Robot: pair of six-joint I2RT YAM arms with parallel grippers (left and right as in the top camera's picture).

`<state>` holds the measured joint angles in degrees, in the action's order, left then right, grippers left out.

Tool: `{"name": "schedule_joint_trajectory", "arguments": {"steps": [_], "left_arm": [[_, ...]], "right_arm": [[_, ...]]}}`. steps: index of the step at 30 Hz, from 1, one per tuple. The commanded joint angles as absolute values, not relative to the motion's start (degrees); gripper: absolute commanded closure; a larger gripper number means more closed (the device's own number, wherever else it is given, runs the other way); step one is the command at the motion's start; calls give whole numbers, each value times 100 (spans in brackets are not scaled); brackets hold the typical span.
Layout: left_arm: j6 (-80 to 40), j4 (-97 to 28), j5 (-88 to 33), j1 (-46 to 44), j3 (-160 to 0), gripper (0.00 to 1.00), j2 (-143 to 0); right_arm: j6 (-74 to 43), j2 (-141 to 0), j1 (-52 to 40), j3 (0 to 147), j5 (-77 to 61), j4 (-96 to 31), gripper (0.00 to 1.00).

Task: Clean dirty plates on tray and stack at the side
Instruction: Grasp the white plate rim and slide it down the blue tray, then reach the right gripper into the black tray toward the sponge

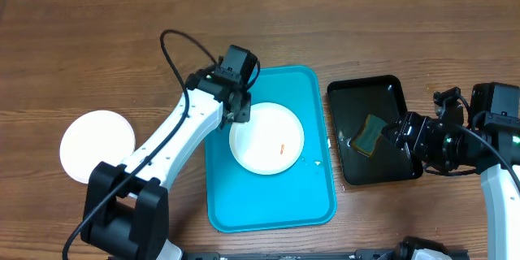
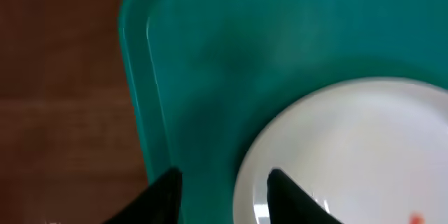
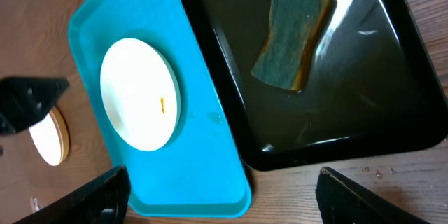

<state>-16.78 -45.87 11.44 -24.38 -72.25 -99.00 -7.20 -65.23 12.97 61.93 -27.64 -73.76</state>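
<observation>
I should next use my left gripper to grab the tray plate's rim (image 1: 233, 129) (image 2: 241, 197) on the side away from the sponge, so the plate's specked side stays free to clean and stack.
The turquoise tray (image 1: 313, 187) lies at the table's middle. One white plate (image 1: 264, 134) with an orange-red speck sits on its far half. Another white plate (image 1: 97, 146) lies on the bare table at the left. My left gripper (image 1: 241, 114) is open at the tray plate's left rim; in the left wrist view (image 2: 222, 196) one finger is over the plate (image 2: 350, 140) and one over the tray (image 2: 196, 77). My right gripper (image 1: 394, 136) is open and empty over the black tray, beside the sponge. The right wrist view (image 3: 224, 196) shows both plates (image 3: 140, 91) (image 3: 47, 136).
A glossy black tray (image 1: 382, 93) stands right of the turquoise tray and holds a green-and-yellow sponge (image 1: 370, 134), also in the right wrist view (image 3: 290, 38). Tiny crumbs lie on the turquoise tray near its right rim. The left arm reaches across the table between the two plates.
</observation>
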Motion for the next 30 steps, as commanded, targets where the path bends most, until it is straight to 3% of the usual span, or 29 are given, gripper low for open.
{"name": "schedule_joint_trajectory", "arguments": {"steps": [1,7,11,13,14,22,26,30], "left_arm": [[-340,-4209,1225,-2438,-6958,59,-10226],[-56,-4139,681,-2351,-6949,66,-10777],[174,-4206,119,-2285,-6949,78,-11045],[121,-4338,-51,-2274,-6949,93,-11128],[30,-4445,-91,-2274,-6949,96,-11128],[-1146,-5304,-1118,-2274,-6954,96,-11076],[-1400,-5572,-1483,-2272,-6954,96,-11076],[-1485,-5666,-1439,-2274,-6954,96,-11076]], "right_arm": [[-615,-6451,1249,6320,-2794,-7363,14],[-617,-6451,1249,6296,-2799,-7360,14],[-615,-6451,1249,6296,-2797,-7365,14],[-615,-6451,1249,6296,-2797,-7365,14],[-615,-6451,1249,6296,-2794,-7365,14],[-613,-6451,1247,6296,-2794,-7159,14],[-633,-6460,1100,6296,-2794,-7039,24],[-1190,-6587,473,6204,-2147,-6678,25]]}}
